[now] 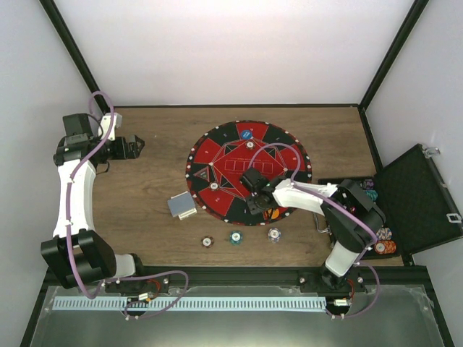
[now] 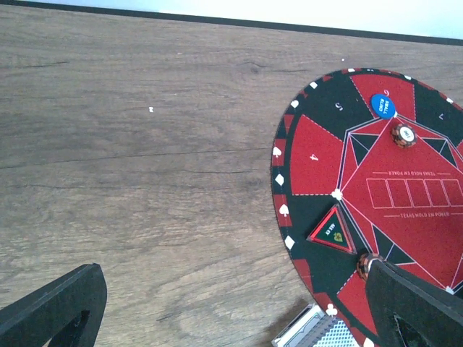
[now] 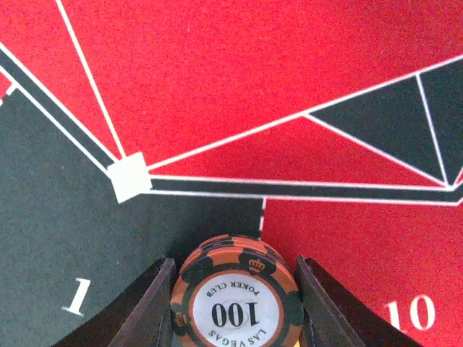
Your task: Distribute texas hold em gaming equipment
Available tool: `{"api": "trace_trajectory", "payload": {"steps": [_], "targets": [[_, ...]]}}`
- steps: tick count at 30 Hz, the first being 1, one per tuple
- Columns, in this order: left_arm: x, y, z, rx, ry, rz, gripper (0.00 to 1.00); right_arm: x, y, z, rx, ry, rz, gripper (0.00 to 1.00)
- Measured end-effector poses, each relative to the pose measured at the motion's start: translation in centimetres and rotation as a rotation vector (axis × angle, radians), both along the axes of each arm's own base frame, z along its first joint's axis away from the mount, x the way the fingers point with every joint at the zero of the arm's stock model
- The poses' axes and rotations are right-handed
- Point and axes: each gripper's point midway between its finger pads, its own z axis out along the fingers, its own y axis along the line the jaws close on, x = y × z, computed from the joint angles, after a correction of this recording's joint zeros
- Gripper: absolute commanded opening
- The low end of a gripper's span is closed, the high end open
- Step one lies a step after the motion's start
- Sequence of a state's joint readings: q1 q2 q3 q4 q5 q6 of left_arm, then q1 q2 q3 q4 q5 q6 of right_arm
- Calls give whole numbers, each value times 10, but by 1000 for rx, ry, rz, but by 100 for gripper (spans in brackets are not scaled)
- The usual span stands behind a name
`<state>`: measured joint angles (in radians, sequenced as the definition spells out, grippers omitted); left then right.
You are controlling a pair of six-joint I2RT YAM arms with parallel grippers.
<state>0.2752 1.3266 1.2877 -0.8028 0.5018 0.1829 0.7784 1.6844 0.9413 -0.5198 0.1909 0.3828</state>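
My right gripper should open now, because the upright brown chips are low over flat, empty mat and would come to rest where black meets red.
My right gripper (image 3: 233, 278) is shut on a short stack of brown striped-edge chips (image 3: 236, 307) marked 100, low over the mat's (image 3: 289, 87) near part, where a black and a red field meet. The top view has this gripper (image 1: 258, 196) at the mat's (image 1: 217, 155) front. My left gripper (image 2: 239, 311) is open with nothing in it, over bare wood left of the mat (image 2: 318, 155). A grey-blue card deck (image 1: 182, 206) lies off the mat's front left edge. Three chips (image 1: 236, 236) lie in a row on the wood. A blue disc (image 2: 383, 105) and a brown chip (image 2: 404, 134) sit on the mat's far side.
An open black case (image 1: 416, 202) with more chips (image 1: 383, 246) stands at the right table edge, beside my right arm. A small black and red triangle marker (image 2: 332, 230) rests on the mat's left side. Black frame posts rise at the back corners.
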Motion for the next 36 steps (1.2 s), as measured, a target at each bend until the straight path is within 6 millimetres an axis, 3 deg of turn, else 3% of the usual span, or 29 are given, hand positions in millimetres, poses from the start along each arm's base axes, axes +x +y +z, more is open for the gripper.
{"api": "trace_trajectory", "payload": {"steps": [3,4,5,6,7,8,15,19,22,26,30,36], "targets": [[0,0,0,0,-1,0,100,4,1,0,13,-5,-4,14],[0,0,0,0,-1,0,100,5,1,0,16,-6,-6,19],[0,0,0,0,0,0,100,6,1,0,18,-9,-8,30],[0,0,1,0,-1,0,100,7,1,0,20,-11,-9,51],[0,0,1,0,-1,0,100,7,1,0,20,-11,-10,61],[0,0,1,1,-2,0,100,8,1,0,19,-13,-11,63],[1,0,5,2,-9,0,100,9,-6,4,-15,-17,-24,68],[1,0,6,4,-13,0,100,3,1,27,-10,-43,-9,69],[1,0,6,3,-13,0,100,-9,29,59,51,-88,48,73],[1,0,7,4,-14,0,100,-49,79,88,151,-103,179,80],[1,0,7,3,-14,0,100,-91,101,81,169,-40,279,79],[1,0,6,3,-13,0,100,-112,101,54,120,34,300,74]]}}
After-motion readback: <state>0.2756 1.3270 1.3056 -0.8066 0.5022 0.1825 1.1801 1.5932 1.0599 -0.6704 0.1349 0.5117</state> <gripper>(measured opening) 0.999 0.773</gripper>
